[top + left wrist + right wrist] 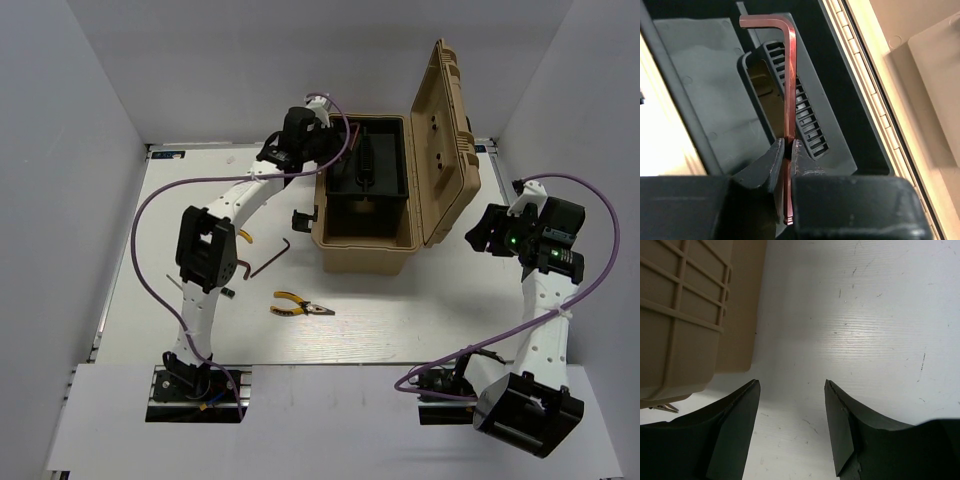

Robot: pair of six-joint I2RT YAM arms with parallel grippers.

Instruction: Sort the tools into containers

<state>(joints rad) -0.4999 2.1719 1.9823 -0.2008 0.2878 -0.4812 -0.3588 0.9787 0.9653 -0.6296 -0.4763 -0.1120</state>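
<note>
The hex key hangs lengthwise above the black tray, inside the tray's sides, and would land inside, so it is now time for my left gripper to open.
The tan ribbed toolbox (365, 250) stands open at the table's middle, its lid (447, 140) tipped back to the right, with a black inner tray (385, 135). My left gripper (340, 150) is over the tray. In the left wrist view it (788, 150) is shut on a dark reddish L-shaped hex key (790, 85), held above the tray (700, 100) and its slotted handle (807, 125). Yellow-handled pliers (300, 307) and another hex key (270, 260) lie on the table left of the box. My right gripper (490, 232) (792, 385) is open and empty over bare table, right of the lid (685, 315).
A yellowish item (244, 236) shows partly under my left arm, and a small dark item (230, 292) lies by its elbow. A black latch (300, 217) sticks out from the box's left side. White walls enclose the table (400, 330).
</note>
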